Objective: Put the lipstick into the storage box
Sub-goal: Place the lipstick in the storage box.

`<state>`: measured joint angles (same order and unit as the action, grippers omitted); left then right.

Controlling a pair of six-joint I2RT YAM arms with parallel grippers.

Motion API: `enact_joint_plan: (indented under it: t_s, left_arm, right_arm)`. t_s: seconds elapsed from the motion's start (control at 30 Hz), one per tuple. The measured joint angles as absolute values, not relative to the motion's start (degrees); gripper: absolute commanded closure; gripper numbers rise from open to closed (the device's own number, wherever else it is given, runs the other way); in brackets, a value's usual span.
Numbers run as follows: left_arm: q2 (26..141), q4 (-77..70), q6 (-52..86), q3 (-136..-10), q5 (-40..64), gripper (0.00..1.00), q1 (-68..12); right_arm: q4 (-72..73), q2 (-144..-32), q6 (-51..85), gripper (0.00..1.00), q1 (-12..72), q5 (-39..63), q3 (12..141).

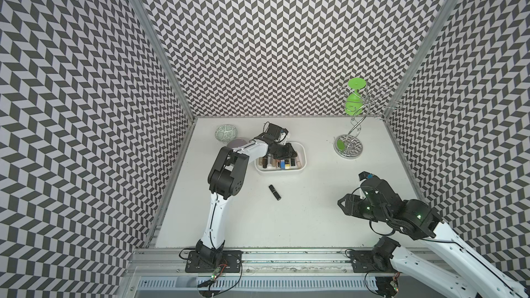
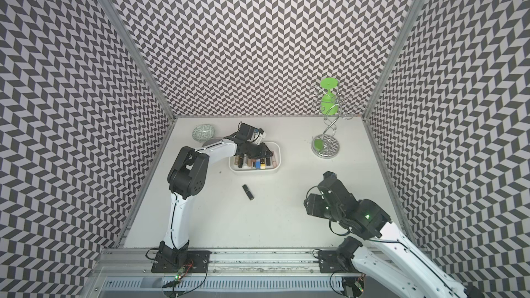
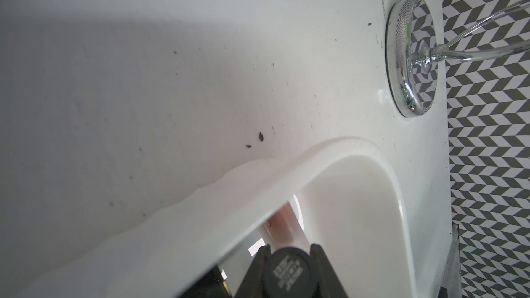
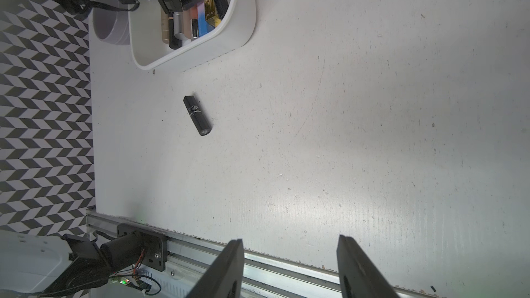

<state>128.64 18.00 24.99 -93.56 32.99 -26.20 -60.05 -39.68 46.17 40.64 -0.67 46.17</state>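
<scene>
The black lipstick hangs inside the white storage box's sides, close over the cosmetic tubes, so it is time to open my left gripper and release it.
The white storage box (image 1: 302, 164) (image 2: 277, 166) (image 3: 200, 225) (image 4: 243, 24) sits at the back left of the table with several cosmetic tubes lying in it. My left gripper (image 1: 284, 154) (image 2: 258, 153) (image 3: 289, 249) reaches down into the box. Its jaws press both sides of a black round lipstick (image 3: 286, 273), seen end-on. A second black lipstick (image 1: 274, 192) (image 2: 248, 192) (image 4: 198, 115) lies loose on the table in front of the box. My right gripper (image 1: 348, 203) (image 2: 311, 203) (image 4: 289, 245) hovers open and empty at the front right.
A green-patterned bowl (image 1: 226, 133) and a lilac bowl (image 1: 236, 143) stand left of the box, partly behind my left arm. A chrome wire stand (image 1: 348, 149) holding a green goblet (image 1: 355, 98) is at the back right. Patterned walls enclose three sides.
</scene>
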Motion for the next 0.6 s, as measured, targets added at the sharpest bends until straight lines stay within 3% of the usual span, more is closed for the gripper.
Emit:
enact_joint_plan:
  t_s: [0.6]
  left_arm:
    - [128.6, 17.6, 27.0, -93.9, 34.3, 0.52, -26.2]
  right_arm:
    - [-60.4, -40.2, 45.6, 0.43, 40.6, -1.7, 46.2]
